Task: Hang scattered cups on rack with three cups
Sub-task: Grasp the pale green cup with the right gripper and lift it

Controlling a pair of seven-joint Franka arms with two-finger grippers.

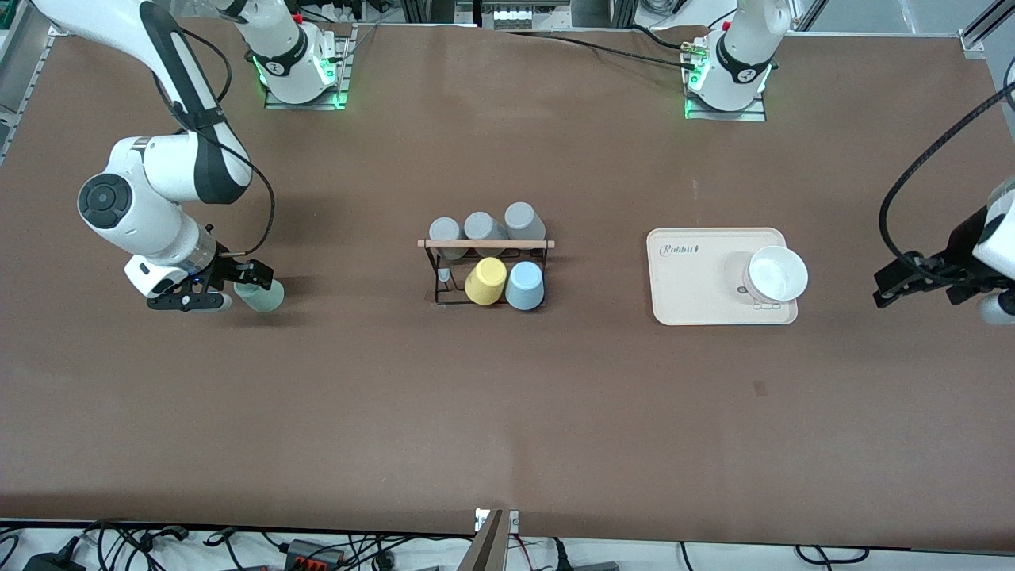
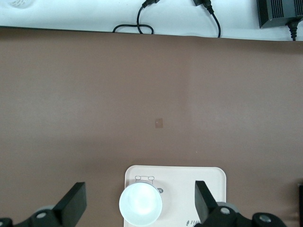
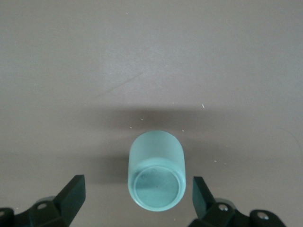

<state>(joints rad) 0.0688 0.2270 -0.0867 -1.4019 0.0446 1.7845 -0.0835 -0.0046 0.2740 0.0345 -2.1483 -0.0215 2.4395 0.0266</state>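
Note:
In the right wrist view my fingers stop short of the cup's sides and would miss, so my right gripper should lower about 3 cm toward the mint green cup before closing.
The pale mint green cup (image 1: 260, 296) lies on the table toward the right arm's end, its base turned to my right gripper (image 1: 238, 289). In the right wrist view the cup (image 3: 156, 176) sits between the open fingers (image 3: 73, 194), which stand apart from it on both sides. The light blue cup (image 1: 525, 285) sits upside down on the black wire rack (image 1: 485, 244) with the wooden rod, beside the yellow cup (image 1: 485, 281). My left gripper (image 1: 888, 287) waits open and empty in the air at the left arm's end of the table.
Three grey cups (image 1: 484, 228) sit on the rack's row farther from the front camera. A cream tray (image 1: 690, 285) holds a white bowl (image 1: 777, 274); the left wrist view shows the tray (image 2: 208, 177) and the bowl (image 2: 140, 204) below its fingers.

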